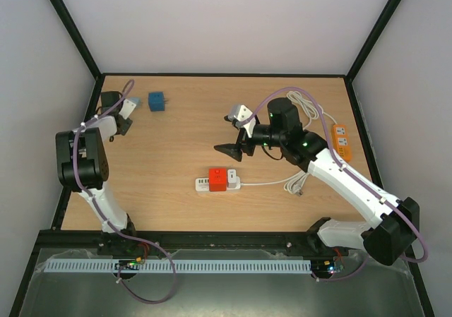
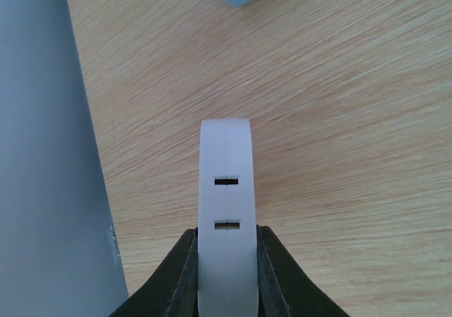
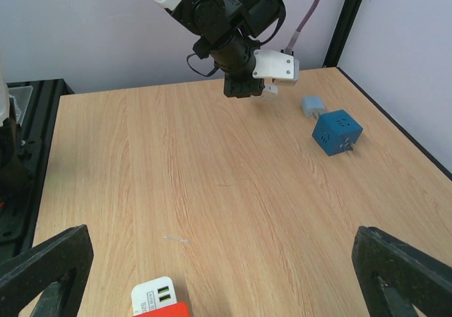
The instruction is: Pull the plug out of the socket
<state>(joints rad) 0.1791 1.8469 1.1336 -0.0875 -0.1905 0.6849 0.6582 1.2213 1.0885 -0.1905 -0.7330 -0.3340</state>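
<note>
My left gripper should open now: the white plug (image 2: 226, 190) would land on the flat, empty table and miss the pale blue plug.
A white power strip (image 1: 205, 184) lies on the wooden table with a red plug (image 1: 217, 178) seated in it; both show at the bottom edge of the right wrist view, strip (image 3: 155, 294) and red plug (image 3: 167, 311). My right gripper (image 1: 233, 132) hovers open just beyond the strip, its black fingers (image 3: 44, 269) wide apart with nothing between them. Far left, my left gripper (image 1: 127, 108) is shut on a white plug (image 2: 226, 190) with two slots, held above the table. That white plug (image 3: 276, 68) also appears in the right wrist view.
A blue cube adapter (image 1: 157, 102) and a small pale blue plug (image 3: 313, 105) lie at the back left near my left gripper. An orange power strip (image 1: 342, 140) and coiled white cable (image 1: 305, 106) lie at the right. Black frame posts and grey walls border the table.
</note>
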